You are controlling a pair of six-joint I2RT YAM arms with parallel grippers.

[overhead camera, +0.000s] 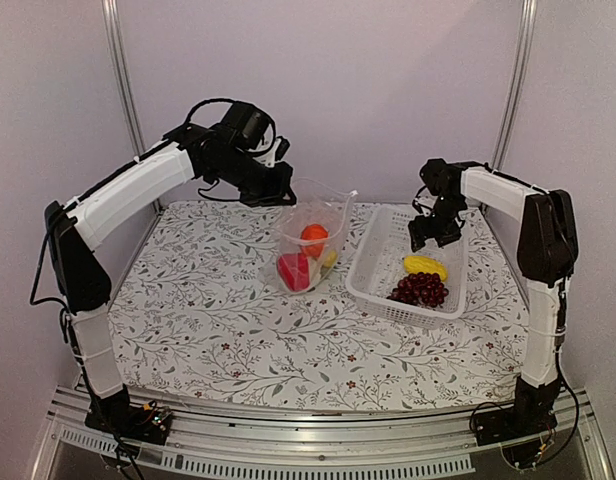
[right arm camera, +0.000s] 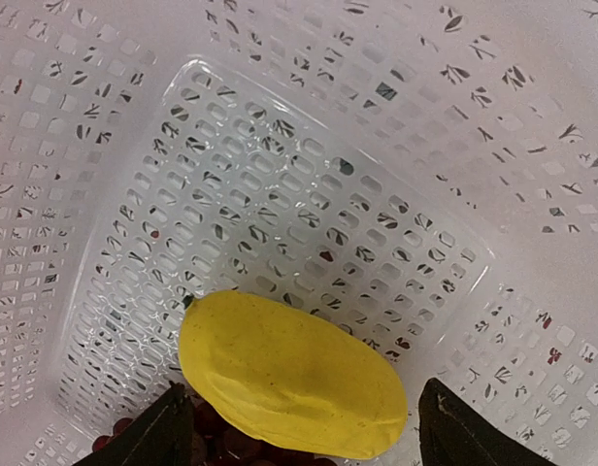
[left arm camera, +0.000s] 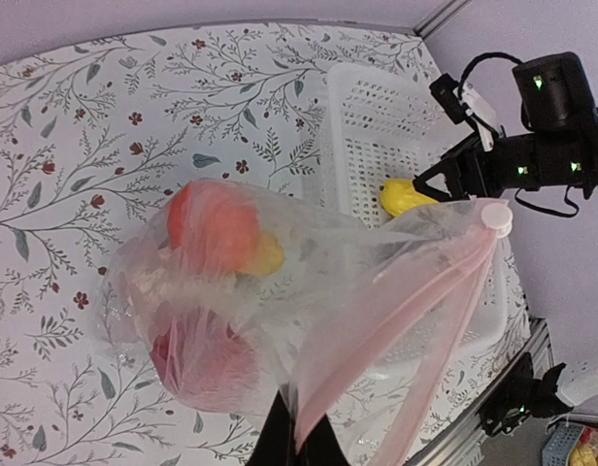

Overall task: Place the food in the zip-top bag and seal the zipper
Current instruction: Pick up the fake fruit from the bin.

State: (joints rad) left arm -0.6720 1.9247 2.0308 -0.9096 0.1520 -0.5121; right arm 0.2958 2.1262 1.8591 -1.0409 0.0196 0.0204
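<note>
I will next use my right gripper to grab the yellow food near its stem end [overhead camera: 413, 264] [right arm camera: 235, 344], so its other end is free to go into the bag's opening.
The zip-top bag [overhead camera: 310, 240] stands on the table with its mouth up and open. My left gripper [overhead camera: 278, 190] is shut on its upper rim; in the left wrist view the fingers [left arm camera: 280, 442] pinch the plastic beside the pink zipper [left arm camera: 415, 301]. Inside lie an orange fruit [left arm camera: 214, 225], a red pepper [left arm camera: 207, 359] and a yellow piece [left arm camera: 265, 254]. My right gripper [overhead camera: 433, 232] hangs open over the white basket [overhead camera: 383, 240]. A yellow piece of food [right arm camera: 289, 374] lies below its fingers, apart from both. Dark grapes [overhead camera: 420, 290] lie beside it.
The basket sits right of the bag, close to it. A white slider knob [left arm camera: 496, 216] sits at the zipper's far end. The floral tablecloth [overhead camera: 208, 310] stretches out left of and in front of the bag. Metal posts and purple walls enclose the back.
</note>
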